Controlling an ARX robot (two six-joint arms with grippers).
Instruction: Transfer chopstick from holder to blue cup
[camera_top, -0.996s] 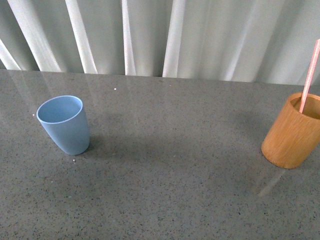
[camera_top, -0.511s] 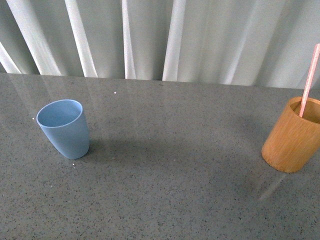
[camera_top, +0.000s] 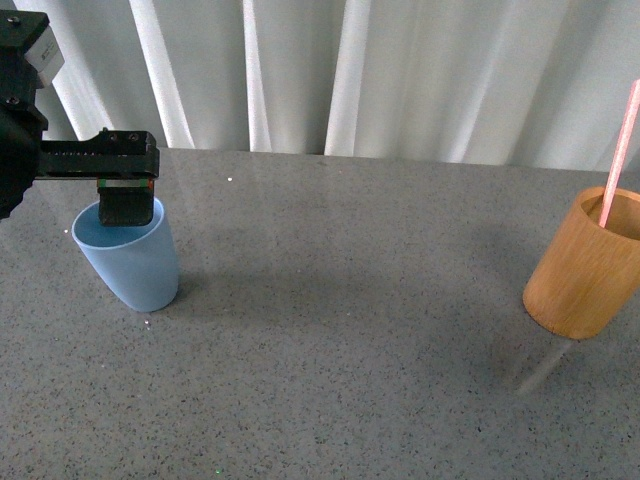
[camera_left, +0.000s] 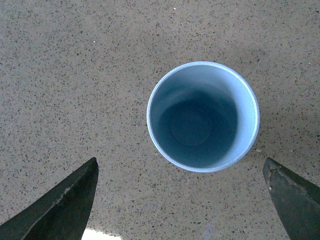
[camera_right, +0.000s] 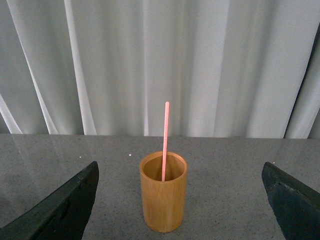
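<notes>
My left gripper should grab its thin rim (camera_left: 149, 113) next, as the cup's round opening is too wide for my fingers.
The light blue cup (camera_top: 130, 265) stands upright at the left of the grey table. My left gripper (camera_top: 125, 195) hangs open just above its rim. The left wrist view looks straight down into the empty cup (camera_left: 202, 117), with the gripper (camera_left: 180, 162) wide open and one dark finger (camera_left: 62, 207) on each side. The orange-brown holder (camera_top: 582, 265) stands at the far right with one pink-red chopstick (camera_top: 620, 150) upright in it. In the right wrist view the holder (camera_right: 163, 202) and chopstick (camera_right: 165, 135) are ahead of my open, empty right gripper (camera_right: 180, 165), at a distance.
The speckled grey tabletop (camera_top: 350, 330) stretches between cup and holder. White pleated curtains (camera_top: 400, 70) hang behind the table's far edge. The right arm is out of the front view.
My left arm has come into the front view from the left, and its gripper now sits over the blue cup. Cup, holder and chopstick have stayed in place.
</notes>
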